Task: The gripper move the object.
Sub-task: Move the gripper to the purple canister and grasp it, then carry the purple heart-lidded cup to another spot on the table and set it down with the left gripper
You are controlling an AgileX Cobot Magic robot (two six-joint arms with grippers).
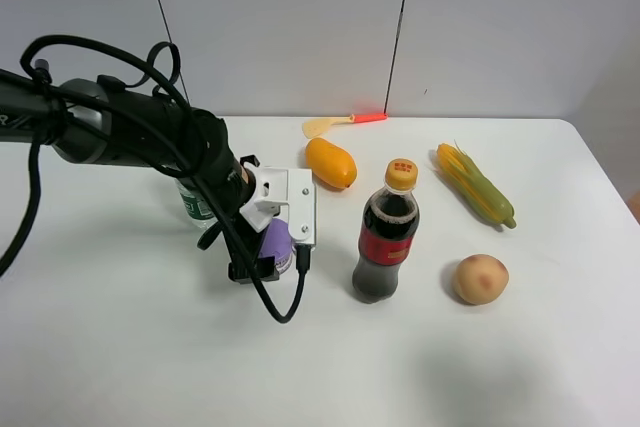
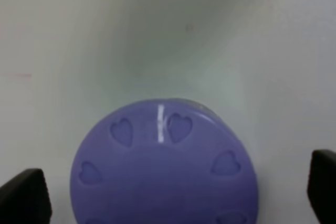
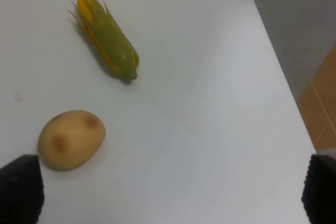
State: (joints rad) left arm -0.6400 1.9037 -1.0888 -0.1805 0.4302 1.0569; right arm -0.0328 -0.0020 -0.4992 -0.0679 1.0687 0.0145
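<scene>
I need to lower my left gripper first, then close it on the tub, because its open fingers don't reach the tub's side (image 1: 286,264) beneath the lilac-purple lid (image 1: 279,235) yet.
The small round tub (image 1: 277,242) with the lilac-purple lid stands on the white table, left of the cola bottle. My left gripper (image 1: 268,253) reaches down over it. In the left wrist view the lid with heart-shaped dents is between the two black fingertips (image 2: 23,198), with a gap on each side. The left gripper (image 2: 178,195) is open around the tub. My right gripper (image 3: 173,195) is open and empty above the table's right part, and it does not show in the exterior high view.
A cola bottle (image 1: 387,242) stands just right of the tub. A clear water bottle (image 1: 197,205) is partly hidden behind the left arm. An orange mango (image 1: 331,163), a corn cob (image 1: 475,185), a potato (image 1: 480,279) and an orange-handled tool (image 1: 340,123) lie around.
</scene>
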